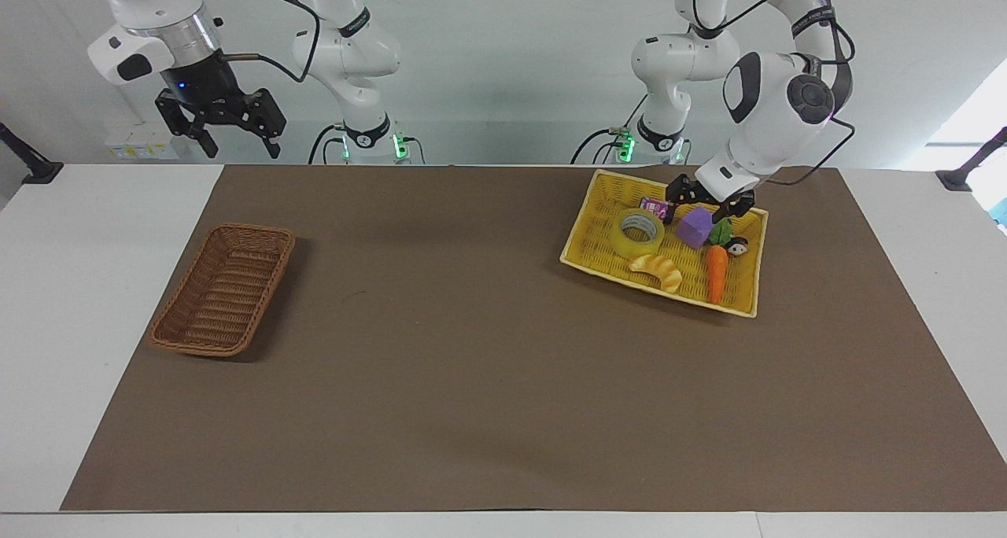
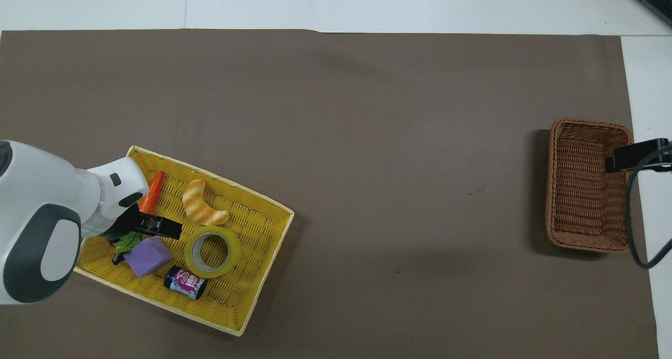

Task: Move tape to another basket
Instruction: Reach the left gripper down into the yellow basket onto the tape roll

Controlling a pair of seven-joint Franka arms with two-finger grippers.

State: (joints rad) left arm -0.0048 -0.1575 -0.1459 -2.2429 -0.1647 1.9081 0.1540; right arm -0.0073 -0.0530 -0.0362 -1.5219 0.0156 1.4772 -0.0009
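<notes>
My left gripper is going to grab the tape by one side of its ring (image 2: pixel 192 253) next, since the tape is a wide ring with an open hole (image 2: pixel 214 252).
The yellow tape (image 1: pixel 639 232) lies flat in the bright-yellow tray (image 1: pixel 595 241), beside the purple block (image 1: pixel 696 227); it also shows in the overhead view (image 2: pixel 212 251). My left gripper (image 1: pixel 698 206) is open and empty, low over the tray above the purple block and green leaf, a short way from the tape toward the left arm's end. In the overhead view it (image 2: pixel 155 226) sits between carrot and block. The dark-brown wicker basket (image 1: pixel 224 289) (image 2: pixel 588 183) stands empty at the right arm's end. My right gripper (image 1: pixel 222 135) waits open, raised high at that end.
The tray (image 2: pixel 252 228) also holds an orange croissant toy (image 2: pixel 200 209), a carrot (image 2: pixel 151 193), the purple block (image 2: pixel 148 255), a small dark can (image 2: pixel 185 282) and a small panda figure (image 1: pixel 737 246). A brown mat covers the table between tray and basket.
</notes>
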